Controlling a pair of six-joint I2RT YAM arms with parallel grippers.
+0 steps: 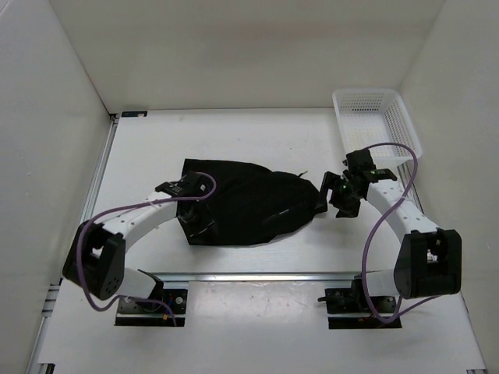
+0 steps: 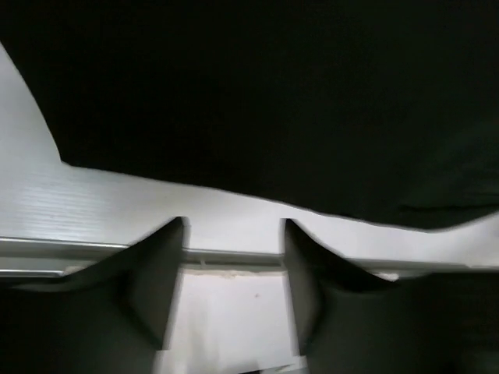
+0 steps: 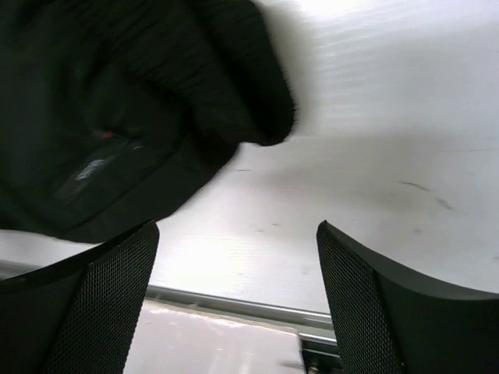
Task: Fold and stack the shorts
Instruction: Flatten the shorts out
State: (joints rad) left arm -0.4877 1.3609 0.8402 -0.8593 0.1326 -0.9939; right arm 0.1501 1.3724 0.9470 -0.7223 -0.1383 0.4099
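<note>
I need to spread the black shorts [image 1: 249, 201] flat for folding, so my right gripper needs to take them next by their near edge [image 1: 307, 221] beside the gathered waistband.
The black shorts [image 1: 249, 201] lie in a rumpled heap on the white table, in the middle. They fill the top of the left wrist view [image 2: 265, 93] and the upper left of the right wrist view [image 3: 109, 109]. My left gripper [image 1: 199, 227] is open over the heap's near-left edge; its jaws stand apart with nothing between them [image 2: 234, 234]. My right gripper [image 1: 343, 207] is open and empty just right of the heap's right tip, its jaws wide apart over bare table [image 3: 238, 234].
A white mesh basket [image 1: 376, 123] stands at the back right corner. A metal rail [image 1: 257, 274] runs along the table's near edge. White walls enclose the left, back and right sides.
</note>
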